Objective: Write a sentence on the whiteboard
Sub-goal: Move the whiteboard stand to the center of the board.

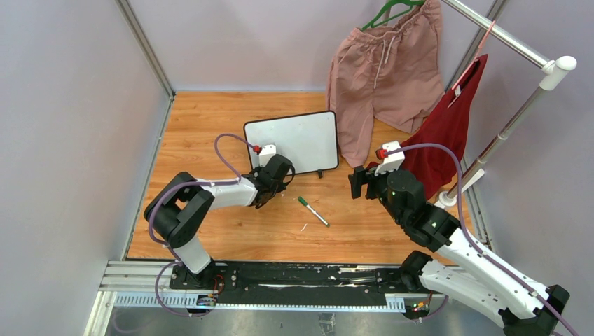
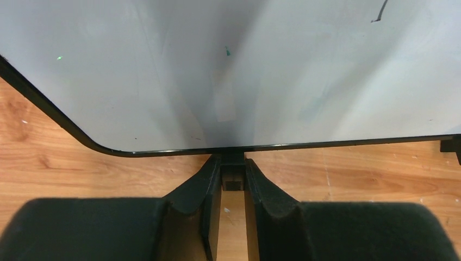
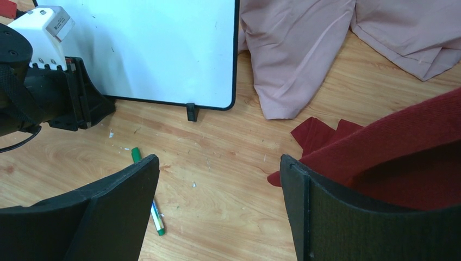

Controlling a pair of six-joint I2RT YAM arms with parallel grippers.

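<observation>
I need to open my left gripper: the whiteboard's lower edge is level from my fingers to the whiteboard's foot on the floor, so the whiteboard would stay standing.
The whiteboard (image 1: 298, 140) (image 2: 217, 70) (image 3: 163, 49) stands tilted on small black feet at the back of the wooden floor. No sentence shows on it, only a green speck and a short dark stroke. My left gripper (image 1: 279, 170) (image 2: 232, 174) is at the board's bottom edge, shut on one black foot (image 2: 232, 182). A green-capped marker (image 1: 313, 211) (image 3: 156, 215) lies loose on the floor between the arms. My right gripper (image 1: 357, 182) (image 3: 217, 168) hangs open and empty above the floor, right of the marker.
Pink shorts (image 1: 382, 77) (image 3: 304, 54) hang from a green hanger and drape to the floor right of the board. A dark red cloth (image 1: 448, 133) (image 3: 380, 147) hangs from the metal rack (image 1: 504, 133) close behind my right gripper. Grey walls enclose the floor.
</observation>
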